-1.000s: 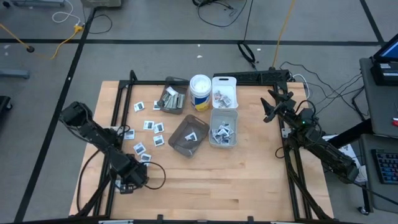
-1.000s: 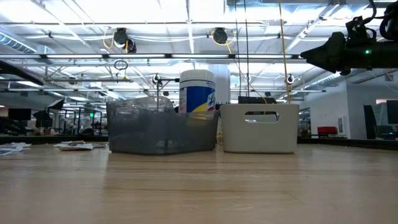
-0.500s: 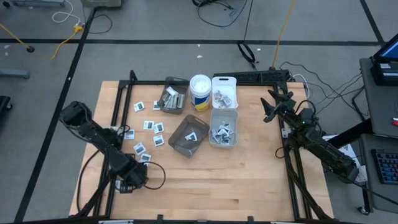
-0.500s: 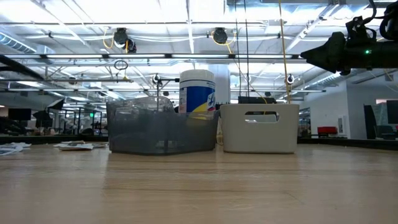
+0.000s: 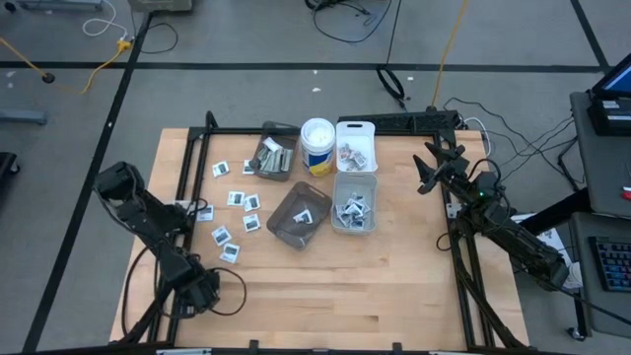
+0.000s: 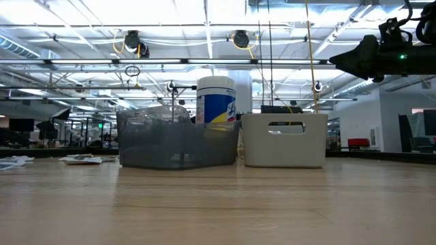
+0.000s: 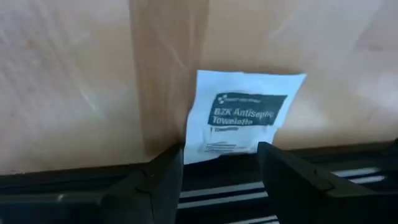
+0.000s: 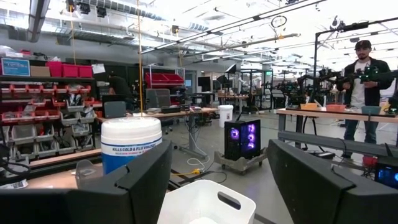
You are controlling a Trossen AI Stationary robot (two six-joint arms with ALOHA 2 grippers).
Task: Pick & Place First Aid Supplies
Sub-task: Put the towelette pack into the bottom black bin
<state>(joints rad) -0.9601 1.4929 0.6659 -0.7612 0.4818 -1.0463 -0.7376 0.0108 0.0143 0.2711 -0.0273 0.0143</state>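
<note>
Next, my left gripper grabs the towelette packet by the packet's edge below its dark label (image 7: 219,152) to place it in the tilted smoky bin.
Several small white first aid packets (image 5: 237,198) lie loose on the wood at the table's left. My left gripper (image 5: 201,293) hangs near the table's front left corner, pointing steeply down. In its wrist view it is open (image 7: 221,169) over a white antiseptic towelette packet (image 7: 244,112). This packet lies flat on the wood, one edge over the black frame rail (image 7: 249,193), with a finger on either side of that edge. My right gripper (image 5: 430,164) waits open at the far right, raised above the table (image 8: 217,186).
Mid-table stand a smoky bin (image 5: 299,217) and a clear bin (image 5: 354,203), both with packets inside. Behind them are a white bin (image 5: 355,148), another smoky bin (image 5: 271,158) and a white wipes canister (image 5: 316,146). Bare wood fills the near half.
My left gripper has swung toward the table's near left corner, away from the loose packets. The right arm has kept still.
</note>
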